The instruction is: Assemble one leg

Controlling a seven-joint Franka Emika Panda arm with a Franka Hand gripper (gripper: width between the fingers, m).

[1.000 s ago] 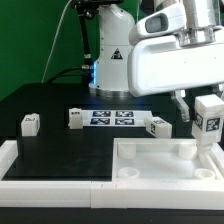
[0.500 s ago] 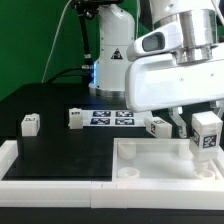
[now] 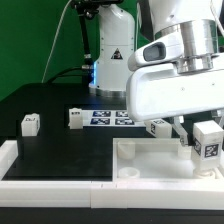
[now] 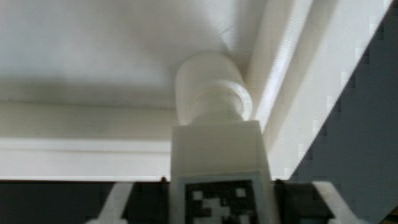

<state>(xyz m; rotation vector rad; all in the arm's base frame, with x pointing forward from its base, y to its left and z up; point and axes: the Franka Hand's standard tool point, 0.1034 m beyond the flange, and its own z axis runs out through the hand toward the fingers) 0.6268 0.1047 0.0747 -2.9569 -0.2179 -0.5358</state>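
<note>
My gripper releases the held leg next, since the leg's lower end sits at the panel's corner socket, so the leg would stand there.
My gripper (image 3: pixel 208 150) is shut on a leg (image 3: pixel 210 139), a chunky white block with a black-and-white tag, and holds it upright over the corner of the large white panel (image 3: pixel 150 160) at the exterior view's right. In the wrist view the held leg (image 4: pixel 221 170) stands between the fingers (image 4: pixel 118 200), right above a round corner socket (image 4: pixel 217 88) of the panel. Three more legs lie on the black table: one at the exterior view's left (image 3: pixel 30 123), one by the marker board (image 3: pixel 75 118), one beside the gripper (image 3: pixel 159 127).
The marker board (image 3: pixel 108 117) lies flat at the table's middle back. A white raised rail (image 3: pixel 30 170) runs along the table's front and left edge. The robot's base (image 3: pixel 112 50) stands behind, before a green backdrop.
The gripper with the leg has come lower, down toward the panel's corner at the exterior view's right. The other legs have not moved.
</note>
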